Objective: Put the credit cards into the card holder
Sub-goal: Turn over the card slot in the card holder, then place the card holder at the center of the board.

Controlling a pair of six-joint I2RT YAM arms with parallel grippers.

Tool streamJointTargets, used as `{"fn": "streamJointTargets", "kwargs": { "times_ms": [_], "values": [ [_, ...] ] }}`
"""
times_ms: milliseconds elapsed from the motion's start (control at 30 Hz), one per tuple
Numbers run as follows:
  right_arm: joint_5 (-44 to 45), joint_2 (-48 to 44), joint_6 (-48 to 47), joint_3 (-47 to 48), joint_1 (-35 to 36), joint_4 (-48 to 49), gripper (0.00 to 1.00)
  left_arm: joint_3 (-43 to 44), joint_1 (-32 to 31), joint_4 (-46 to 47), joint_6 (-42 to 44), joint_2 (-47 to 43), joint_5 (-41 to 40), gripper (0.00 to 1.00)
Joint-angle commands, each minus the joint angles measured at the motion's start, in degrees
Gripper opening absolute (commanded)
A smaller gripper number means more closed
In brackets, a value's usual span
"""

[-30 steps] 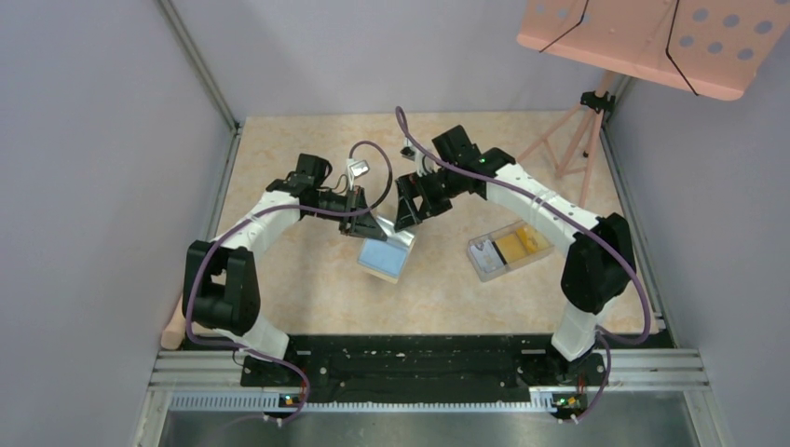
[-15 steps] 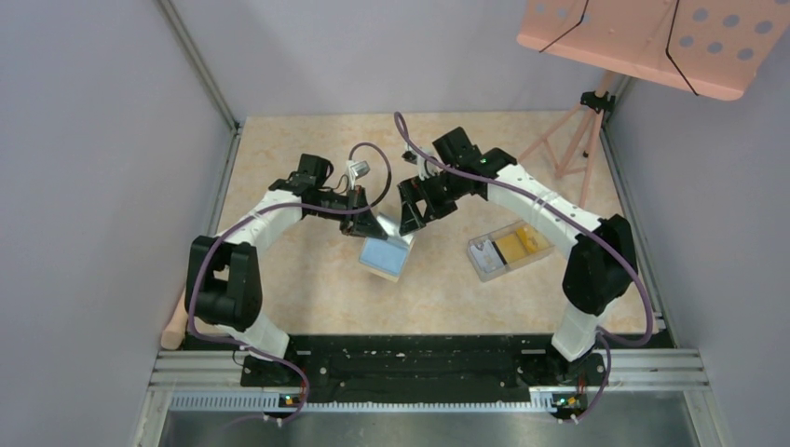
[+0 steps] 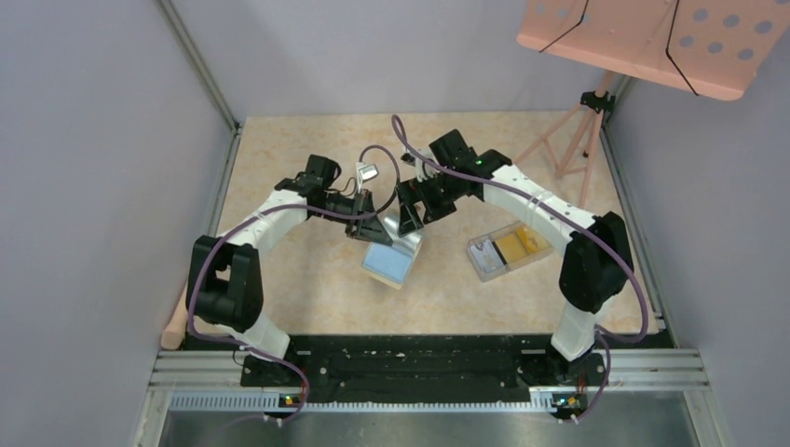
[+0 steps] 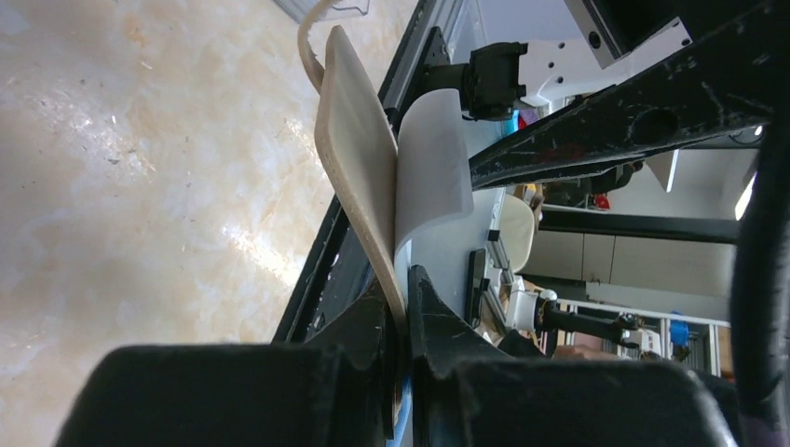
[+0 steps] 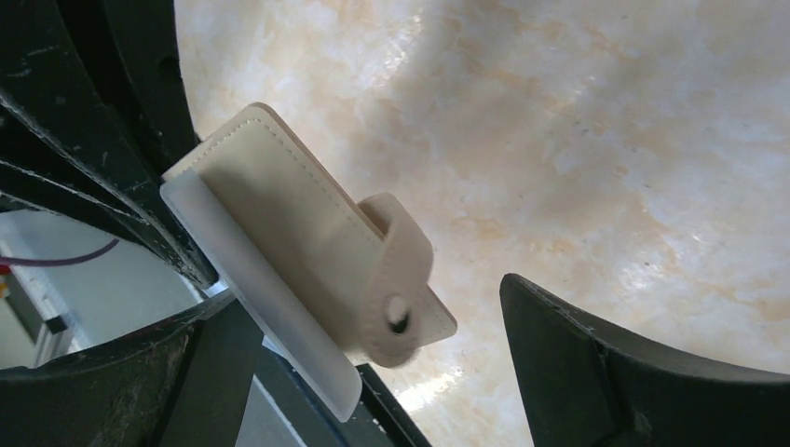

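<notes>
Next, my right gripper grabs the card holder by its snap-tab edge (image 3: 415, 246) (image 5: 430, 321), which leaves the card holder's blue inside free to receive cards.
The beige card holder (image 3: 389, 264) hangs open above the table centre, its blue inner face up. My left gripper (image 3: 365, 226) is shut on its upper edge; in the left wrist view the beige flap (image 4: 359, 168) and a translucent white sleeve (image 4: 433, 158) rise from the closed jaws (image 4: 402, 307). My right gripper (image 3: 407, 212) is open just to the right. In the right wrist view the holder (image 5: 298, 233) and its snap tab (image 5: 401, 307) lie between the spread fingers (image 5: 578, 363). An orange credit card (image 3: 520, 245) lies in the clear box.
The clear plastic box (image 3: 480, 270) sits on the table right of centre, beside the right arm. A pink stand's legs (image 3: 568, 144) are at the back right corner. Grey walls close in the table on both sides.
My left gripper has carried the holder a little to the right. My right gripper has moved down and left toward it, so the two grippers now nearly meet over the holder.
</notes>
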Motion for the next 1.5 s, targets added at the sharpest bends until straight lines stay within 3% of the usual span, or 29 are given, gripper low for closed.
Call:
{"fn": "streamJointTargets", "kwargs": {
  "times_ms": [0, 100, 267, 400, 433, 467, 500, 600, 667, 733, 867, 933, 1067, 1233, 1333, 1467],
  "values": [
    [-9.44, 2.26, 0.13, 2.06, -0.11, 2.94, 0.93, 2.77, -0.41, -2.38, 4.31, -1.59, 3.64, 0.0],
    [-14.33, 2.76, -0.09, 1.09, -0.79, 3.47, 0.86, 2.84, -0.42, -2.27, 4.52, -2.02, 4.01, 0.0],
    [-24.51, 2.04, 3.23, -1.62, -3.58, 8.54, 0.62, 2.97, -0.38, -2.24, 4.75, -1.98, 4.51, 0.0],
    [-29.18, 1.94, 5.22, -1.98, -4.45, 10.42, 0.34, 3.13, -0.42, -2.2, 4.7, -1.67, 4.21, 0.0],
    [-30.07, 1.94, 5.38, -1.89, -4.42, 10.47, 0.24, 3.16, -0.38, -2.04, 4.51, -1.56, 3.92, 0.0],
    [-30.53, 2.11, 5.54, -1.9, -4.45, 10.46, 0.08, 3.19, -0.41, -1.87, 4.33, -1.49, 3.57, 0.0],
    [-30.74, 2.23, 5.61, -2.03, -4.45, 10.34, 0.0, 3.28, -0.42, -1.77, 4.18, -1.51, 3.08, 0.0],
    [-30.48, 2.16, 5.88, -2.62, -4.45, 10.19, 0.0, 3.51, -0.32, -0.27, 2.12, -2.37, -2.17, 0.13],
    [-29.35, 2.11, 6.02, -2.91, -4.38, 10.19, 0.0, 3.55, -0.29, 1.61, -0.69, -4.28, -8.65, 0.31],
    [-26.56, 2.36, 6.85, -2.78, -4.45, 10.35, 0.0, 3.39, -0.25, 3.59, -4.13, -6.21, -15.96, 0.42],
    [-21.42, 2.9, 13.62, -3.84, -4.45, 15.72, 0.0, 3.7, -0.25, 4.46, -8.0, -10.52, -32.49, 0.57],
    [-19.67, 2.57, 19.85, -6.21, -4.39, 23.16, 0.0, 3.68, -0.25, 4.25, -9.94, -13.02, -41.48, 0.64],
    [-15.23, 3.1, 33.9, -13.14, -4.06, 41.7, 0.0, 3.78, -0.07, 4.53, -11.57, -17.02, -53.49, 0.68],
    [-9.78, 7.5, 48.72, -19.64, -2.79, 63.05, 0.0, 3.25, 0.02, 5.61, -10.84, -18.92, -53.37, 0.69],
    [-5.65, 10.87, 52.16, -19.9, -0.83, 63.8, 0.0, 2.7, 0.02, 4.95, -10.66, -17.9, -51.53, 0.69],
    [1.59, 12.37, 50.14, -18.76, 2.63, 55.0, 0.0, 2.11, 0.1, 5.21, -10.56, -17.15, -49.69, 0.68]
  ]
}}
